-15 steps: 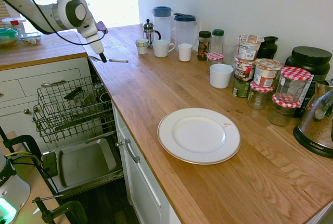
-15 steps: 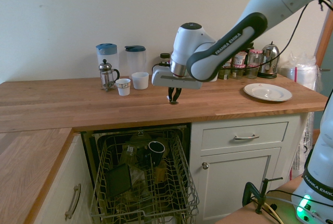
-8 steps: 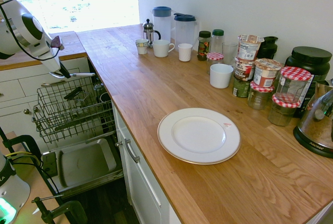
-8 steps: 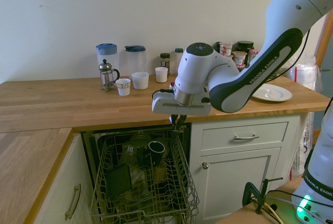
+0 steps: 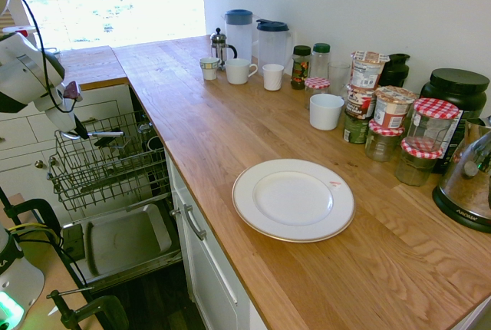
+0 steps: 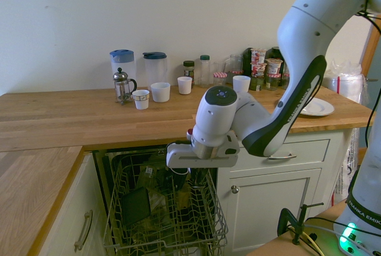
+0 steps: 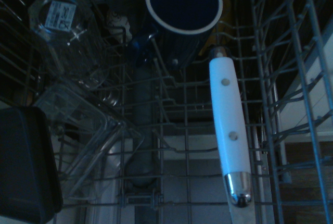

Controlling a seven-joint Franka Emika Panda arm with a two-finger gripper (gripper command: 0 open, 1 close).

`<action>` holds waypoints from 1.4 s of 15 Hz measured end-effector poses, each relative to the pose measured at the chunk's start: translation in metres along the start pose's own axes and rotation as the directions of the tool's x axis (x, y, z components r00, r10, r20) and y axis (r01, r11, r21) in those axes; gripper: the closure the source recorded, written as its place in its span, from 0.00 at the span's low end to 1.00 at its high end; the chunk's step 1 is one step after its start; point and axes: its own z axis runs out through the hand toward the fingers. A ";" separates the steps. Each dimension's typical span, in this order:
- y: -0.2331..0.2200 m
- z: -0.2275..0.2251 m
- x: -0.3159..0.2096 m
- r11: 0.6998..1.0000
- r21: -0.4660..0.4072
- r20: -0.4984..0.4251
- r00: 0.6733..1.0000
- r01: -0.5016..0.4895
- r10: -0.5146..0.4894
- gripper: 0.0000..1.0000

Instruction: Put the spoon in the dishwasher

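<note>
The spoon's white handle (image 7: pixel 229 120) hangs above the rack wires, beside the dark blue mug. The spoon goes lower in my gripper, before its release.
My gripper (image 5: pixel 79 132) is shut on the spoon (image 5: pixel 103 134), whose slim handle sticks out sideways from the fingers. It hangs just above the dishwasher's pulled-out wire rack (image 5: pixel 115 169), over its near end, with the drop-down door (image 5: pixel 126 242) open below. In the second exterior view the white hand points the dark fingers down, low over the rack (image 6: pixel 161 220). The wrist view looks straight down into the rack wires (image 7: pixel 171 130), and the spoon's white riveted handle (image 7: pixel 229 120) with a shiny metal end reaches across them.
In the rack are a dark blue mug (image 7: pixel 183 2), a clear glass (image 7: pixel 67 36) and a dark container (image 7: pixel 26 161). A white plate (image 5: pixel 293 199), jars, cups, jugs and a kettle stand on the wooden counter (image 5: pixel 207 130). White cupboards flank the dishwasher.
The arm has carried the spoon off the counter's edge and down, from above the worktop to just over the dishwasher rack. The gripper stayed shut on it.
</note>
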 end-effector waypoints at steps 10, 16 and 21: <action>0.003 0.120 0.015 0.995 -0.096 0.029 0.999 -0.016 0.019 1.00; 0.013 0.146 0.018 0.996 -0.084 0.021 1.000 -0.013 0.014 0.00; 0.012 0.147 0.021 0.997 -0.076 0.007 1.000 -0.009 0.009 0.00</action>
